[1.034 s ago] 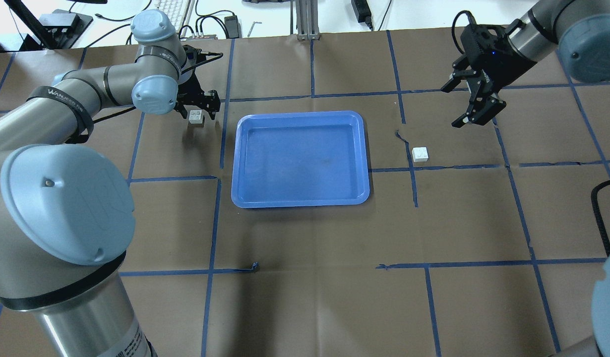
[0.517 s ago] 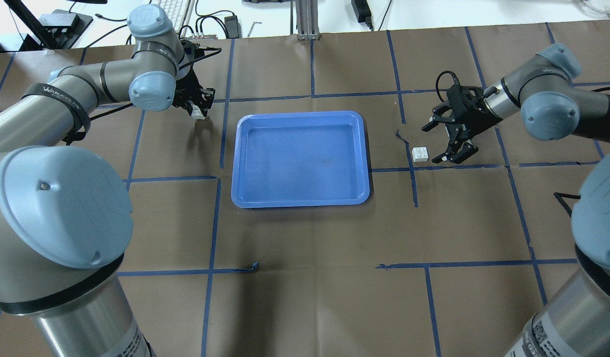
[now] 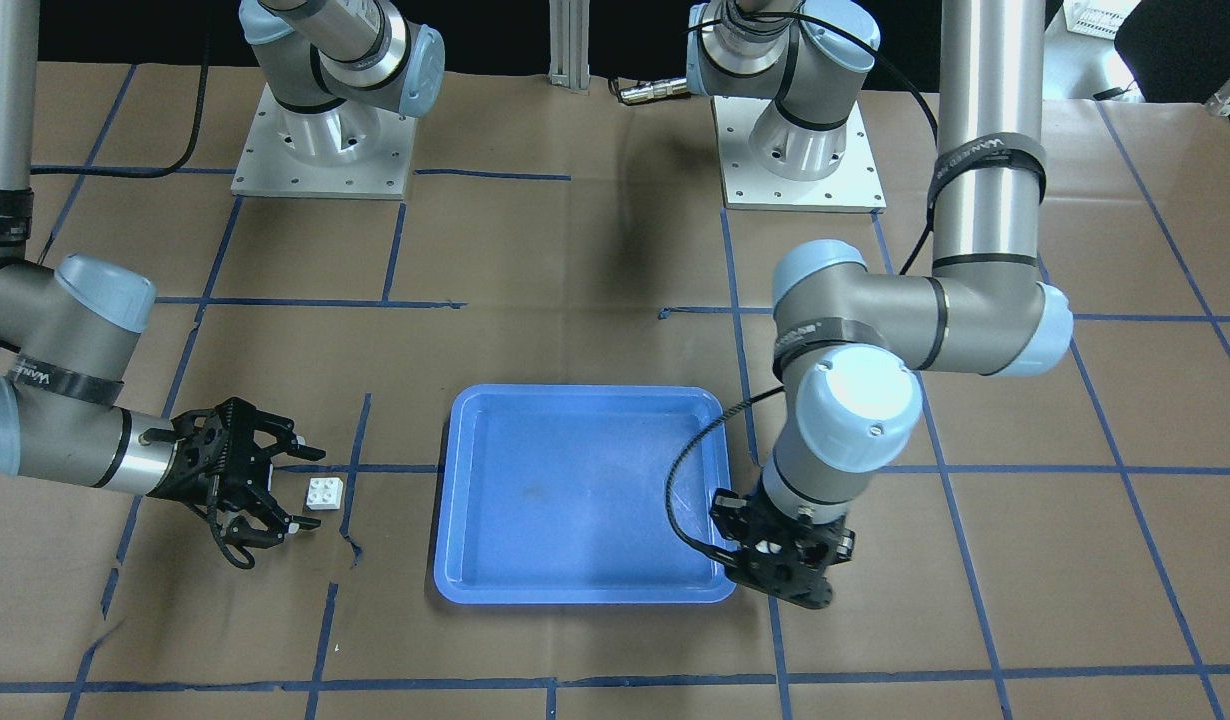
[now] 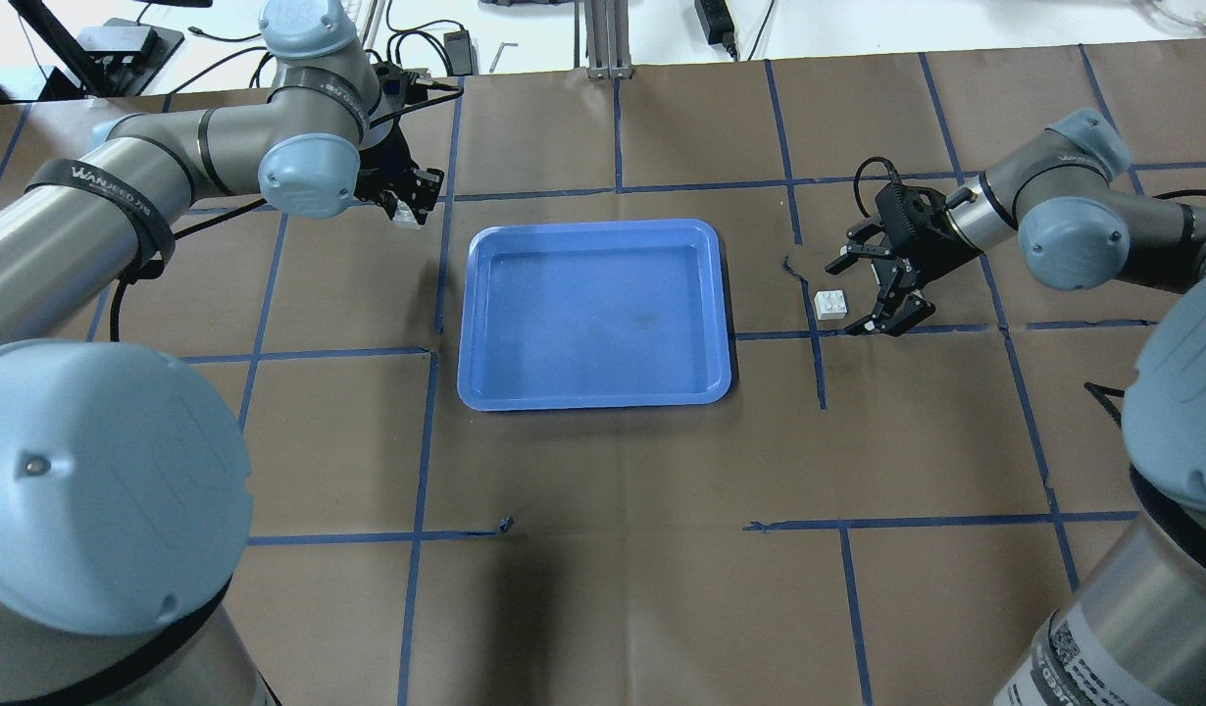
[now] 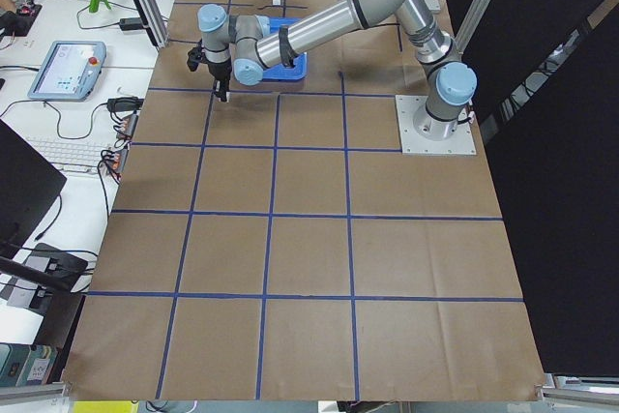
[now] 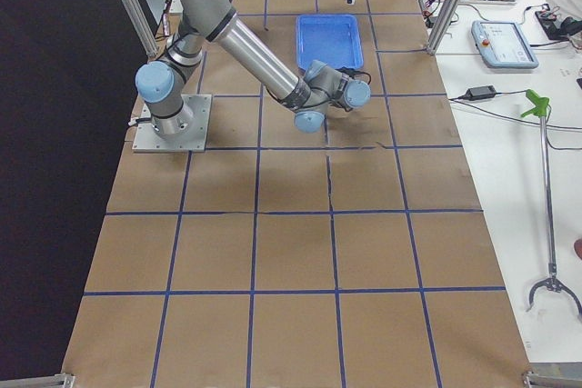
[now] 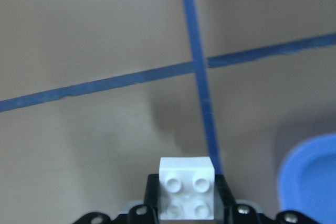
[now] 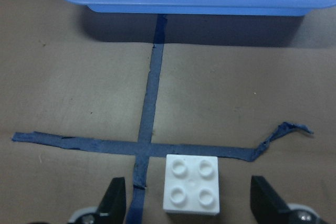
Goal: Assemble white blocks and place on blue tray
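Observation:
I need to pick up the other white block next with my right gripper, by the block's smooth sides, to join it with its matching block for the blue tray (image 3: 575,500).
My left gripper (image 4: 408,199) is shut on a white block (image 4: 405,212) and holds it just above the table, left of the blue tray's (image 4: 593,314) far left corner. The left wrist view shows this block (image 7: 187,187) studs up between the fingers, with the tray's edge (image 7: 310,177) at the right. The second white block (image 4: 834,305) lies on the table right of the tray. My right gripper (image 4: 851,296) is open and low, with the block (image 8: 192,184) between its fingers (image 8: 113,203), not touching. The front view shows this block (image 3: 325,493) and the empty tray (image 3: 575,500).
Brown paper with blue tape lines covers the table. A torn, curled piece of tape (image 4: 789,265) lies between the tray and the second block. Cables, a keyboard and power bricks lie beyond the table's far edge (image 4: 603,67).
My left gripper shut on its block, lifted it slightly and moved it right, toward the tray. My right gripper came down from high at the back and now straddles the second block, still open.

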Robot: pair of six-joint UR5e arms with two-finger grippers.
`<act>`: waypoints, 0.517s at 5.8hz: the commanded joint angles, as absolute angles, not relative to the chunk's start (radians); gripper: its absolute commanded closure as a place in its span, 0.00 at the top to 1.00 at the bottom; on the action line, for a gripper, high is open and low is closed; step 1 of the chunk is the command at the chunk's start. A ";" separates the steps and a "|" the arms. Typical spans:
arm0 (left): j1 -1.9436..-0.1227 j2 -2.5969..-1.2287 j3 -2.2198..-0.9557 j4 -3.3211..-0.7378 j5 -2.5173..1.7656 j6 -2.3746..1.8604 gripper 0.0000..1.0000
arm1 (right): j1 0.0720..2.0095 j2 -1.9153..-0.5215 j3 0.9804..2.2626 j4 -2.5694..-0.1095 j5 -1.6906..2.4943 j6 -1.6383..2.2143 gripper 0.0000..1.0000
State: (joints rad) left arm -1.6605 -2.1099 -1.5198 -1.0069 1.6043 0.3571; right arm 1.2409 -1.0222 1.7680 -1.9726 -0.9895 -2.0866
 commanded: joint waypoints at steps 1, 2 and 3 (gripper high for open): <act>-1.771 -2.095 -1.548 -1.005 1.603 0.658 0.00 | 1.241 -1.026 1.764 -1.974 -0.989 -2.092 0.44; -1.826 -2.101 -1.578 -0.994 1.609 0.824 0.00 | 1.241 -1.029 1.764 -1.976 -0.989 -2.092 0.31; -1.838 -2.095 -1.612 -0.988 1.609 1.030 0.00 | 1.241 -1.032 1.761 -1.974 -0.989 -2.089 0.27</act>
State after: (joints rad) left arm -1.8133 -2.0983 -1.5811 -0.9946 1.6078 0.8363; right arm 1.2410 -1.0291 1.7633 -1.9750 -0.9894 -2.0912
